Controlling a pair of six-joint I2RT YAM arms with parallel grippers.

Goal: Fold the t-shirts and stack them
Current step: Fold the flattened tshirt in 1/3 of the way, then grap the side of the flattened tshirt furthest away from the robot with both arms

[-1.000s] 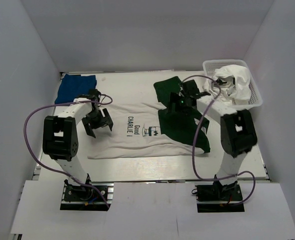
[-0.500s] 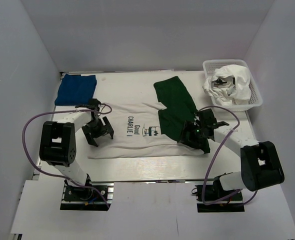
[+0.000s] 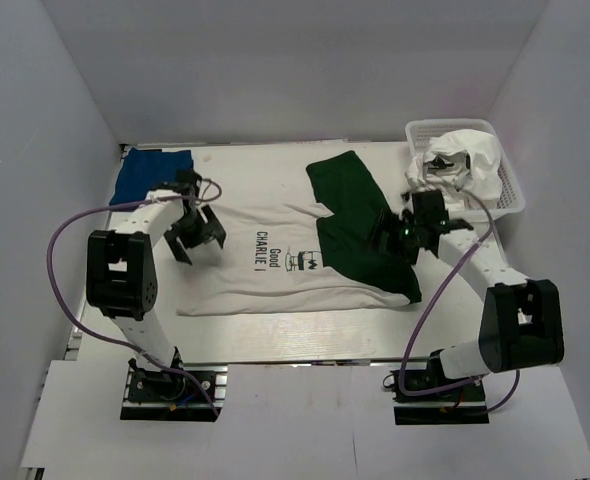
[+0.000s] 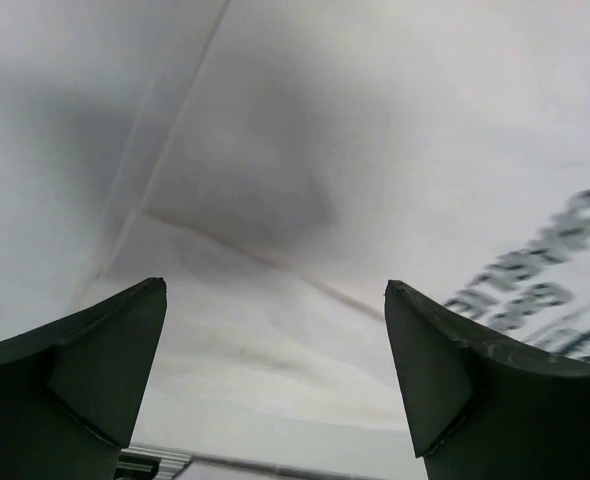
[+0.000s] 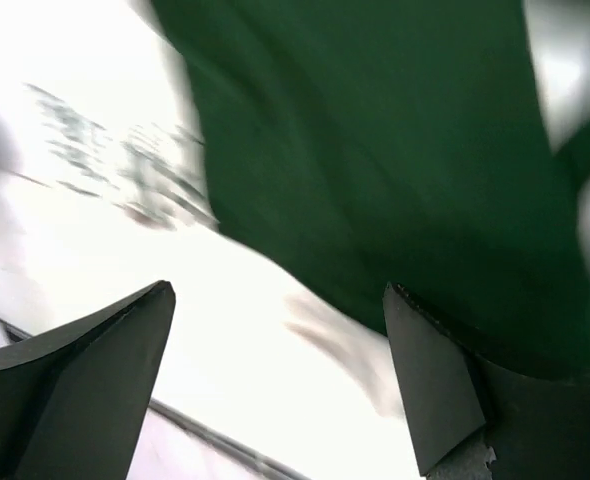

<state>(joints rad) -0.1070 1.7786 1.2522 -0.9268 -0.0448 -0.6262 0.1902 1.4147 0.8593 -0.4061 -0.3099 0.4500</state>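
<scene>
The left gripper grabs the white tee by the far corner of its plain white end next to fold that end toward the tee's near side.
A white tee with dark green sleeves and black print lies spread across the middle of the table. A folded royal-blue tee sits at the back left. My left gripper hovers open over the white tee's left end; in the left wrist view its jaws stand wide above white cloth with print at the right. Over the green sleeve on the right, my right gripper is open too. The right wrist view shows green fabric and white cloth under its empty jaws.
A white basket at the back right holds crumpled white cloth. White walls close in the table on three sides. Purple cables loop off both arms.
The right arm swung from the back down to the tee's near right part, then drew back up over the green sleeve. The left gripper shifted slightly over the tee's left end.
</scene>
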